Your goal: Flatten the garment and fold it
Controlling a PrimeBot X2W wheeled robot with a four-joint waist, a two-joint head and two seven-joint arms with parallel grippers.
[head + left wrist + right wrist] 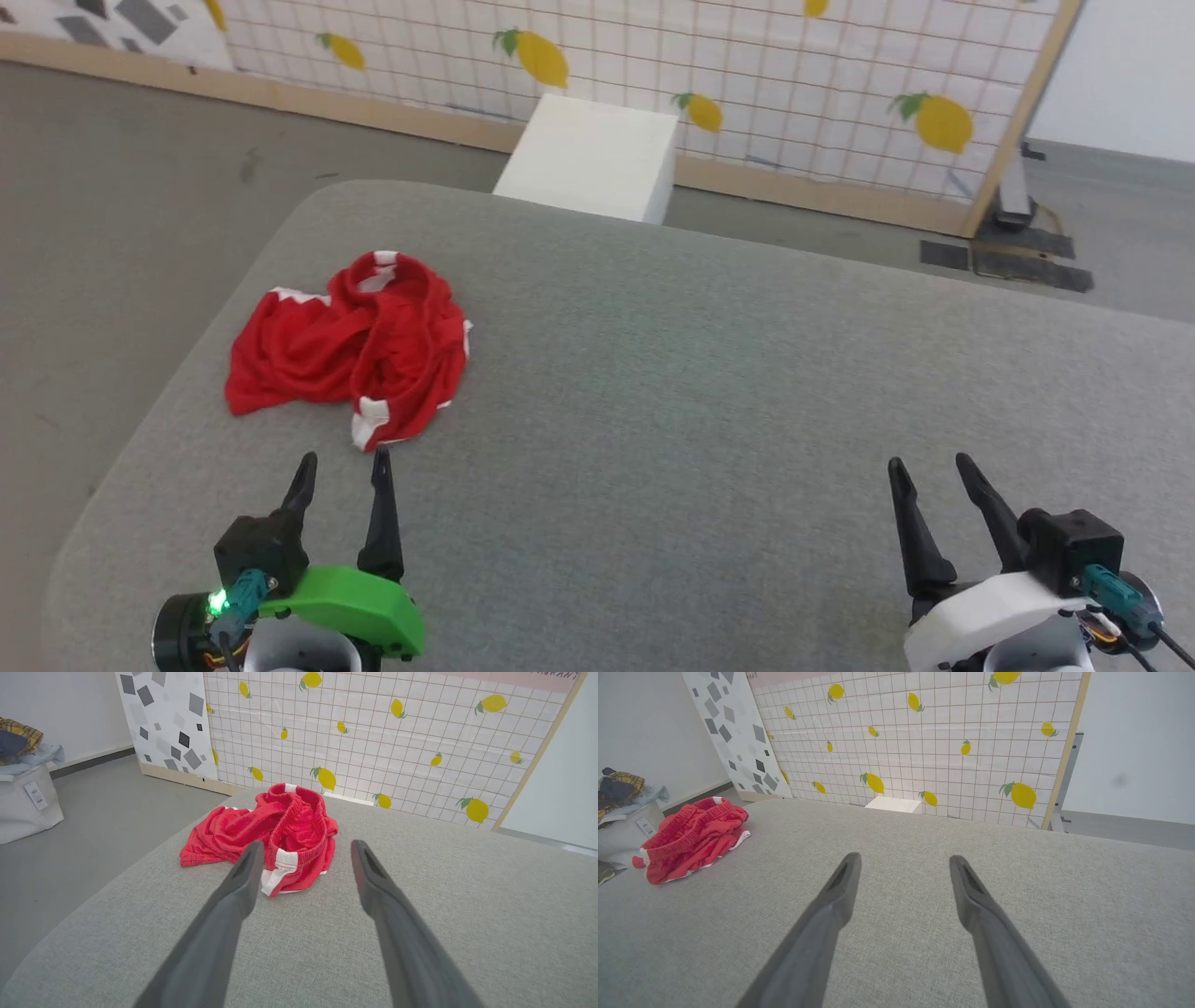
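Next, my left gripper grabs that waistband's near edge (305, 856), since the garment's ribbed waistband stands up as an open loop above the slack heap.
The garment (350, 350) is a bright-red crumpled heap with white trim and an elastic waistband, lying on the left part of the grey table (709, 392). My left gripper (343, 464) stands open just in front of the heap, fingertips a short way from its near white-trimmed edge, nothing between them. In the left wrist view the garment (280, 830) lies straight ahead past my left gripper (306, 848). My right gripper (924, 467) is open over bare table at the lower right, far from the cloth. The right wrist view shows the garment (691, 835) off to the left of my right gripper (903, 861).
A white box (597, 154) stands on the floor beyond the table's far edge, against a lemon-patterned grid panel (747, 65). A white bag of clothes (23, 779) sits on the floor to the left. The table's left edge runs close to the garment.
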